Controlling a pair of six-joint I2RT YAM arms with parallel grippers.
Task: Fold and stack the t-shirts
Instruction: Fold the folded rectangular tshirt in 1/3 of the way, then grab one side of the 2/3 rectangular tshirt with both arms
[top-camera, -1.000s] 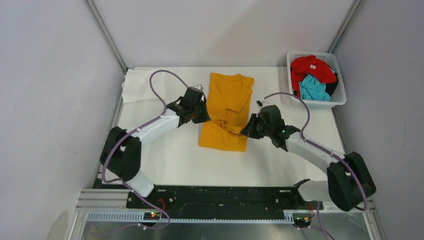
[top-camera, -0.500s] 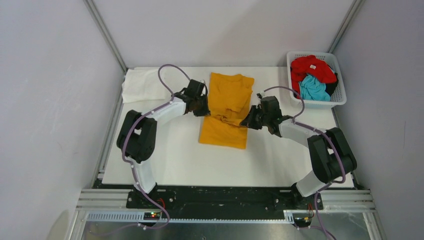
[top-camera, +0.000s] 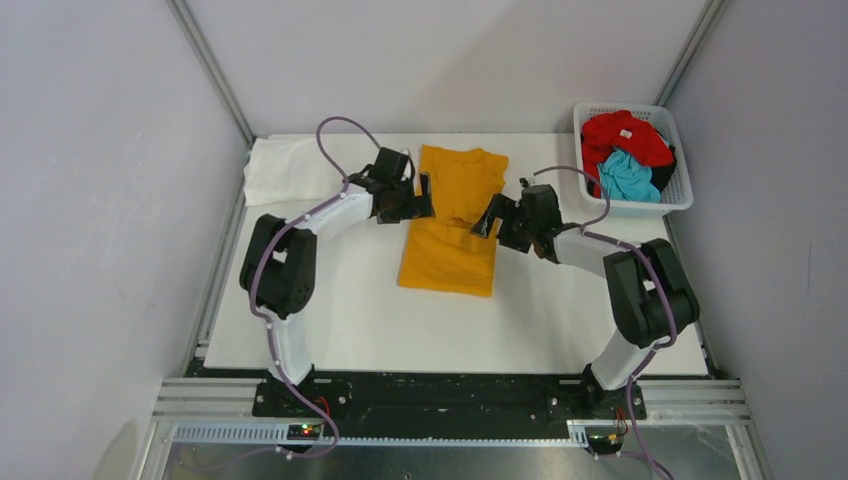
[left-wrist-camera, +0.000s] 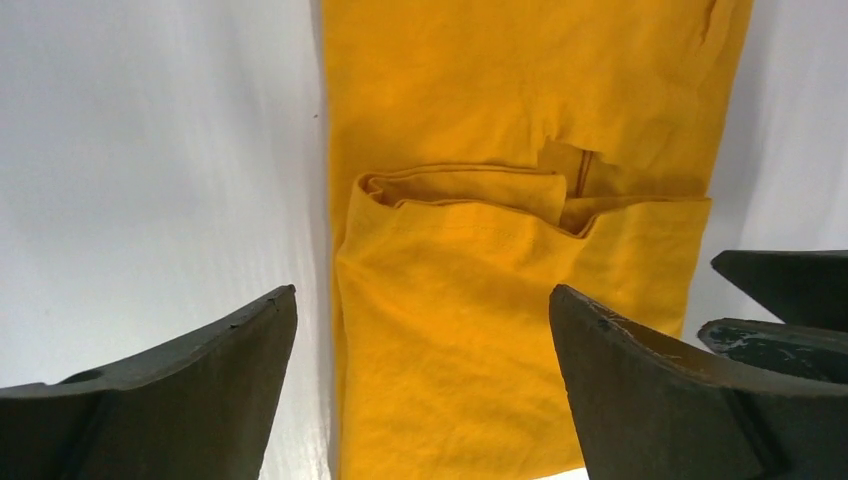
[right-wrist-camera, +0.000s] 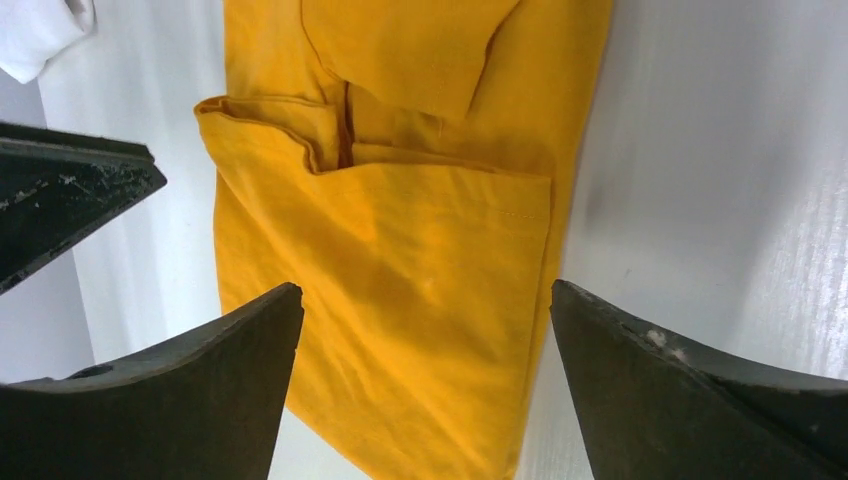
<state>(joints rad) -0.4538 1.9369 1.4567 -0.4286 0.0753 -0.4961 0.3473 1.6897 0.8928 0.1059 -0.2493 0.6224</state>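
I should grab the mustard-orange t-shirt's near folded corner with my left gripper next and leave the opposite corner to my right gripper. Then I can fold the shirt.
The mustard-orange t-shirt lies flat mid-table, its sides folded in and its lower part doubled up over the middle, hem edge across the cloth. My left gripper hovers open at the shirt's left edge, nothing between its fingers. On the right edge my right gripper is open too, over the folded layer and holding nothing. A white t-shirt lies at the back left. A red t-shirt and a turquoise t-shirt sit in the basket.
The white lattice basket stands at the back right corner. Grey walls with metal posts close the table on three sides. Bare white tabletop stretches in front of the orange shirt. The arm bases sit on a black rail at the near edge.
Both grippers carried the orange shirt's lower edge away from me toward the collar, then opened and let it go. The folded layer now lies flat on the shirt.
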